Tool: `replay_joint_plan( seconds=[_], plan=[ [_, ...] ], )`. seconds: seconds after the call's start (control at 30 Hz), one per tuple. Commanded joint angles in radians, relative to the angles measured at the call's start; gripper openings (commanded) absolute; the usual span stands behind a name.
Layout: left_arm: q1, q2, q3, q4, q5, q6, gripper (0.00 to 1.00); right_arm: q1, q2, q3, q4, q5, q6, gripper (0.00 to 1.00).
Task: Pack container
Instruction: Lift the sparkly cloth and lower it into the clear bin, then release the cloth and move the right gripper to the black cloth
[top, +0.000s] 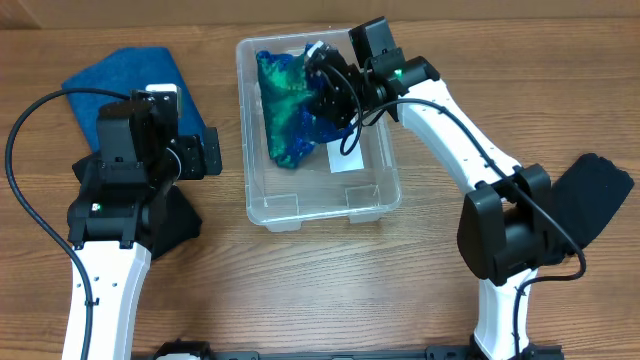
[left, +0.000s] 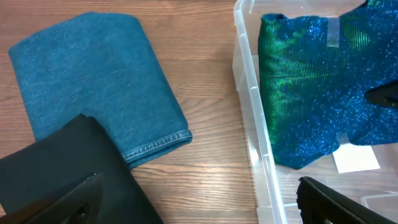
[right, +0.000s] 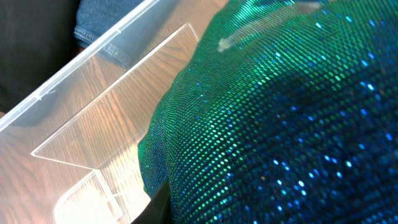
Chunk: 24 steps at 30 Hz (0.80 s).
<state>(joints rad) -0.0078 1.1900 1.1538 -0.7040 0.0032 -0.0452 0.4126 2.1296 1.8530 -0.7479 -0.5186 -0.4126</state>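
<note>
The cloth's held edge is within the container's sides and the cloth would land inside the container (top: 372, 205), so it is now time for my right gripper to open.
The clear container (top: 372, 205) stands at the table's middle, its white label (top: 347, 160) showing on the bottom. A sparkly blue-green cloth (top: 285, 115) lies in its far half. My right gripper (top: 332, 98) is down inside the container, shut on the cloth's right edge. In the right wrist view the cloth (right: 280, 112) fills the frame and hides the fingertips, and the container wall (right: 112, 81) is at left. My left gripper (top: 205, 155) is open and empty over the table, left of the container. In the left wrist view the container wall (left: 255, 112) shows far below, between its open jaws.
A folded blue towel (top: 120, 75) lies at the far left, also in the left wrist view (left: 93, 81). A black cloth (top: 178, 222) lies under my left arm, also in the left wrist view (left: 62, 168). Another black cloth (top: 600, 195) lies at the right edge.
</note>
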Motion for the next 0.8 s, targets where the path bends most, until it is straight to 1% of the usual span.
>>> replay_joint_plan(
  seconds=[0.0,0.03,0.07,0.1,0.13,0.23,0.3,0.47,0.53,0.6,0.63,0.67,0.7,0.77],
  plan=[
    [-0.005,0.007,0.027,0.002,0.008,0.023,1.00,0.002,-0.008,0.018,0.013,-0.059,-0.007,0.04],
    [-0.005,0.007,0.027,0.002,0.008,0.023,1.00,0.002,-0.008,0.018,0.013,-0.056,-0.006,0.20],
    [-0.005,0.007,0.027,0.002,0.008,0.023,1.00,0.002,-0.008,0.018,0.013,-0.040,0.005,0.67],
    [-0.005,0.007,0.027,0.002,0.008,0.023,1.00,0.002,-0.008,0.018,0.016,0.002,0.028,1.00],
    [-0.005,0.007,0.027,0.002,0.008,0.023,1.00,0.002,-0.008,0.018,0.021,0.064,0.054,1.00],
    [-0.005,0.007,0.027,0.004,0.008,0.023,1.00,-0.011,-0.011,0.046,0.003,0.381,0.194,1.00],
    [-0.005,0.007,0.027,0.004,0.008,0.023,1.00,-0.016,-0.021,0.103,-0.054,0.421,0.204,1.00],
    [-0.005,0.007,0.027,0.005,0.008,0.023,1.00,-0.016,-0.061,0.320,-0.232,0.515,0.207,1.00],
    [-0.005,0.007,0.027,0.005,0.006,0.023,1.00,-0.016,-0.091,0.397,-0.287,0.600,0.260,1.00],
    [-0.005,0.007,0.027,0.005,0.004,0.023,1.00,-0.027,-0.124,0.436,-0.330,0.713,0.342,1.00],
    [-0.005,0.007,0.027,0.005,0.004,0.023,1.00,-0.050,-0.146,0.438,-0.378,0.755,0.424,1.00],
    [-0.005,0.007,0.027,0.005,0.004,0.023,1.00,-0.073,-0.151,0.438,-0.429,0.750,0.476,0.96],
    [-0.005,0.007,0.027,0.005,0.004,0.023,1.00,-0.097,-0.150,0.437,-0.488,0.737,0.517,0.84],
    [-0.005,0.007,0.027,0.006,0.004,0.023,1.00,-0.140,-0.138,0.421,-0.610,0.723,0.602,0.52]
  ],
)
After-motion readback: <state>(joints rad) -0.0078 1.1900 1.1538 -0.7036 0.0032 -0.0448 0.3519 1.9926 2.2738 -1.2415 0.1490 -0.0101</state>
